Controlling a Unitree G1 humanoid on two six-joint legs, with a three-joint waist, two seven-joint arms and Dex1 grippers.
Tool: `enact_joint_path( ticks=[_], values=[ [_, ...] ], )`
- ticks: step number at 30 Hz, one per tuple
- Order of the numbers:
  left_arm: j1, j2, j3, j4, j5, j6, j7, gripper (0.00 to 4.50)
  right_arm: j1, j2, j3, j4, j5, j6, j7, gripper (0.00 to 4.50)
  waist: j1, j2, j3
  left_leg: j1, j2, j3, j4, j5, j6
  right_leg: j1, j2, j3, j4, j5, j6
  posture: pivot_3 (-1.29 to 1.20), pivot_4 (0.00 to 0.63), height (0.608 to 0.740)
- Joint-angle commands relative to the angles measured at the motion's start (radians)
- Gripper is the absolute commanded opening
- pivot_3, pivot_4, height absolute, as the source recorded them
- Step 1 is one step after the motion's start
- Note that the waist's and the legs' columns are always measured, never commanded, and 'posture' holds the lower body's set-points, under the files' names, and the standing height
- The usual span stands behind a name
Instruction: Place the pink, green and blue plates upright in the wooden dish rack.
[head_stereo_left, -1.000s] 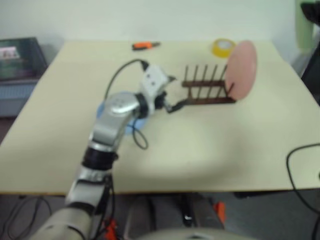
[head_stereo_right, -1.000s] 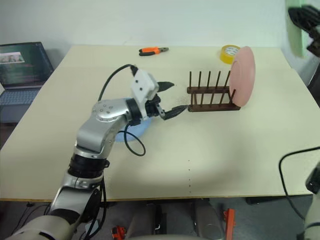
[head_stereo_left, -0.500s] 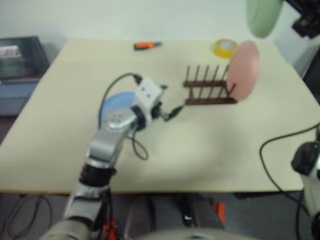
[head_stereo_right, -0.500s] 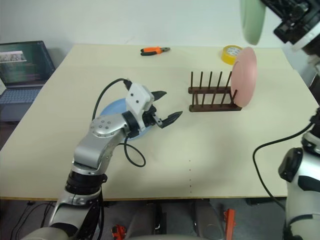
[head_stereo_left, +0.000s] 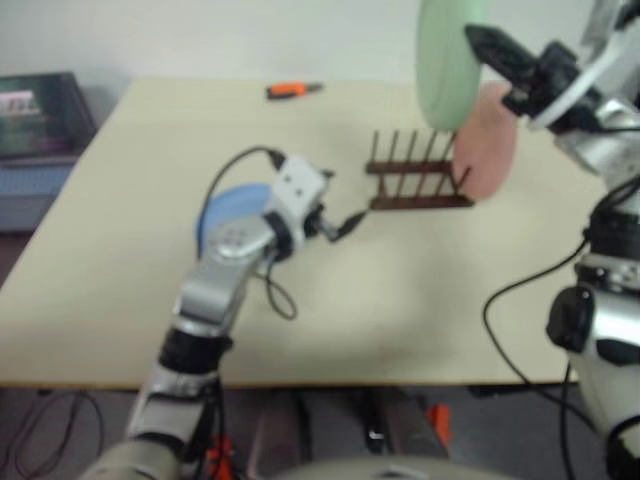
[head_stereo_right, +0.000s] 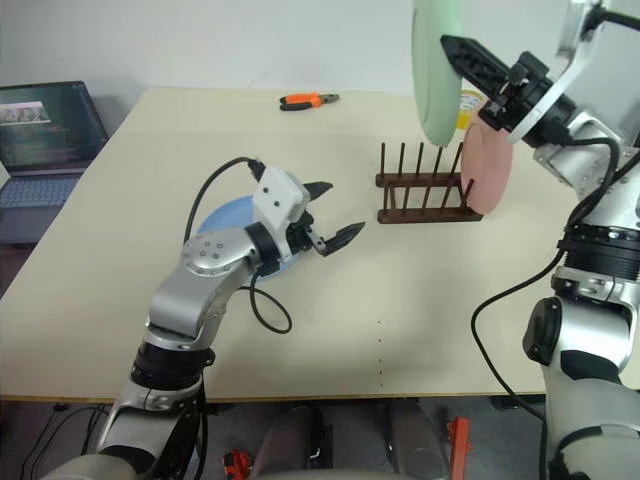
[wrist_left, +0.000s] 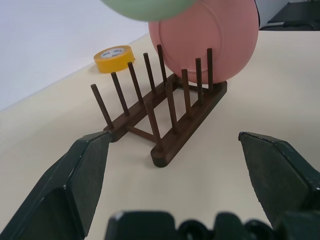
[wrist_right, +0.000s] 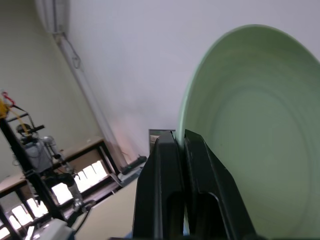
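My left gripper should grab the blue plate by its thin rim (head_stereo_left: 201, 226) next, because the plate is lying flat and its round side is wider than my fingers can open.
My right gripper (head_stereo_right: 452, 46) is shut on the rim of the mint green plate (head_stereo_right: 437, 70), holding it edge-up in the air above the wooden dish rack (head_stereo_right: 420, 195). In the right wrist view its fingers (wrist_right: 167, 165) clamp the green plate (wrist_right: 250, 150). The pink plate (head_stereo_right: 487, 170) stands upright at the rack's right end. The blue plate (head_stereo_right: 222, 218) lies flat on the table, partly hidden under my left arm. My left gripper (head_stereo_right: 340, 208) is open and empty, pointing at the rack (wrist_left: 165, 120) from a short distance.
A yellow tape roll (wrist_left: 114, 56) sits behind the rack. Orange pliers (head_stereo_right: 308, 100) lie at the table's far edge. A laptop (head_stereo_right: 45, 125) stands off the table's left side. A black cable (head_stereo_right: 495, 330) hangs from my right arm over the table's right edge.
My right arm has swung the green plate down and to the left, from the upper right corner to above the rack. The left gripper has stayed open and nearly still.
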Motion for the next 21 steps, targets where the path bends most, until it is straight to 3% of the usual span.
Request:
enact_joint_path(
  ticks=[1, 21],
  values=[
    [0.003, 0.000, -0.010, -0.047, 0.010, -0.012, 0.013, 4.50, -0.031, 0.001, -0.006, 0.021, -0.022, -0.047, 0.020, 0.02, 0.000, 0.000, 0.000, 0.000, 0.000, 0.000, 0.000, 0.000, 0.000, 0.000, 0.000, 0.000, 0.000, 0.000, 0.000, 0.00, 0.150, 0.740],
    [0.006, -0.004, -0.025, -0.053, 0.017, -0.013, 0.018, 4.50, -0.029, 0.031, 0.000, 0.141, -0.110, -0.107, 0.035, 0.02, 0.000, 0.000, 0.000, -0.001, 0.000, 0.000, 0.000, 0.000, 0.000, 0.000, 0.000, 0.000, 0.000, 0.000, 0.000, 0.00, 0.150, 0.740]
  ],
)
